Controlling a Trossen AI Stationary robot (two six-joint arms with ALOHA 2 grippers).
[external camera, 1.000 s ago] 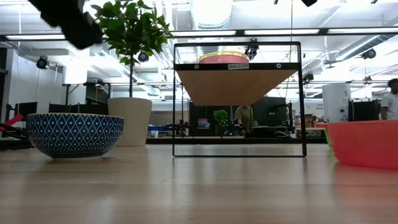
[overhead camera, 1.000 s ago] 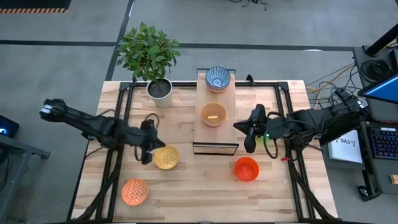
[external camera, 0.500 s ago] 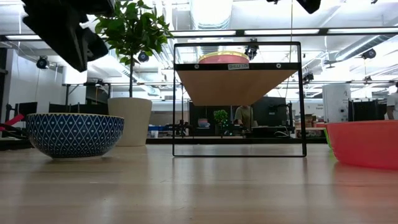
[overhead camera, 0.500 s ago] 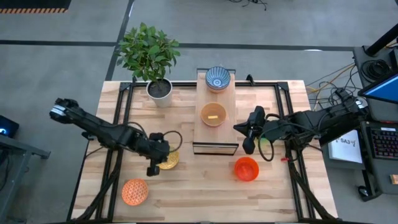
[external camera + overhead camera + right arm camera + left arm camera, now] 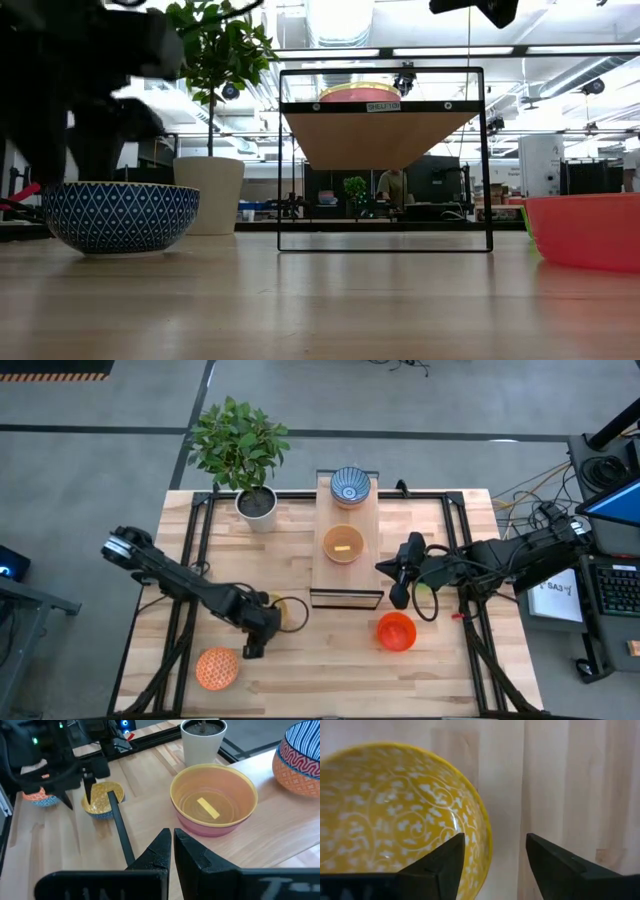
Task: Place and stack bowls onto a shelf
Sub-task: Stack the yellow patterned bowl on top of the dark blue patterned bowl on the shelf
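Note:
The yellow bowl needs to be stacked in the blue-white bowl on the shelf. My left gripper should grab it by its rim [image 5: 488,832] next.
The yellow bowl [image 5: 395,815], white-patterned inside and blue outside [image 5: 120,215], rests on its foot on the table, left of the shelf. My left gripper [image 5: 495,855] is open, pointing down over the bowl's rim [image 5: 487,845], one finger over the inside and one outside. Whether a finger touches the rim, I cannot tell. The shelf [image 5: 348,575] carries an amber bowl [image 5: 343,544] and a blue-white bowl [image 5: 351,485]. My right gripper [image 5: 400,588] waits shut, right of the shelf. An orange bowl [image 5: 217,668] and a red bowl [image 5: 396,631] sit on the table.
A potted plant [image 5: 256,502] stands at the far edge, left of the shelf. The shelf's dark frame [image 5: 385,160] rises above the tabletop. Bare wood [image 5: 310,660] lies between the orange and red bowls.
My left gripper has moved toward the table's near edge and a little to the right. It has come down over the yellow bowl and opened. The bowl has stayed where it was.

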